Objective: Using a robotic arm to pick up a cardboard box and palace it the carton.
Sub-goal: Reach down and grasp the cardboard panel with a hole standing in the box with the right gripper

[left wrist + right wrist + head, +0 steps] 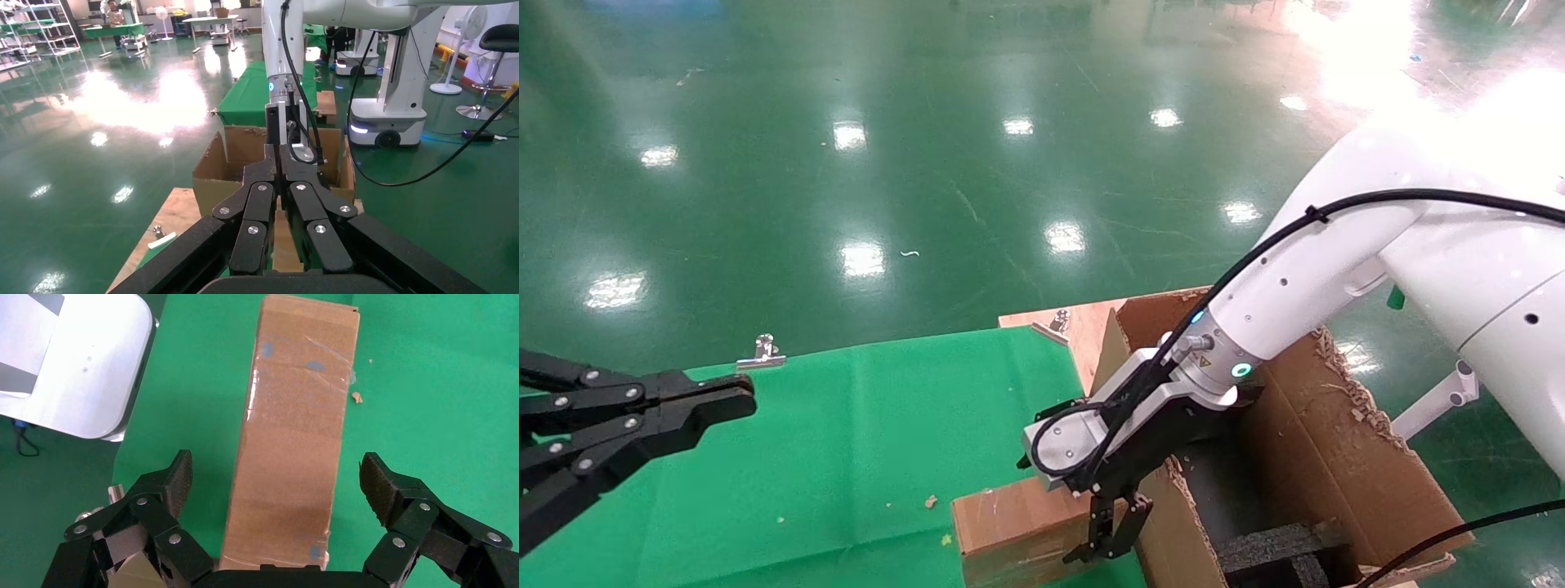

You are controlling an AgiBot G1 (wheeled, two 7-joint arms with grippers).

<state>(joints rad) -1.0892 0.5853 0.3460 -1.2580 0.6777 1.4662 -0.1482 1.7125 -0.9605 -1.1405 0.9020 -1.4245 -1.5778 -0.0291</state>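
My right gripper should next grab the long sides of the small brown cardboard box (1009, 523), to place the box in the carton (1336, 433).
The small brown cardboard box (1009, 523) lies on the green cloth next to the carton's left wall. In the right wrist view the cardboard box (294, 435) runs lengthwise between the fingers. My right gripper (1111, 531), on the white robotic arm (1303, 278), is open just above the box's near end, one fingertip (180, 474) on each side and neither touching. The carton (1336, 433) stands at the right with ragged flaps and black foam (1279, 547) inside. My left gripper (740, 404) is shut and empty, parked at the left; it also shows in the left wrist view (280, 159).
The green cloth (846, 441) covers the table. A wooden board (1083, 322) shows at its far right corner. Metal clips (762, 351) hold the cloth's far edge. Small crumbs (931, 501) lie near the box. The shiny green floor lies beyond.
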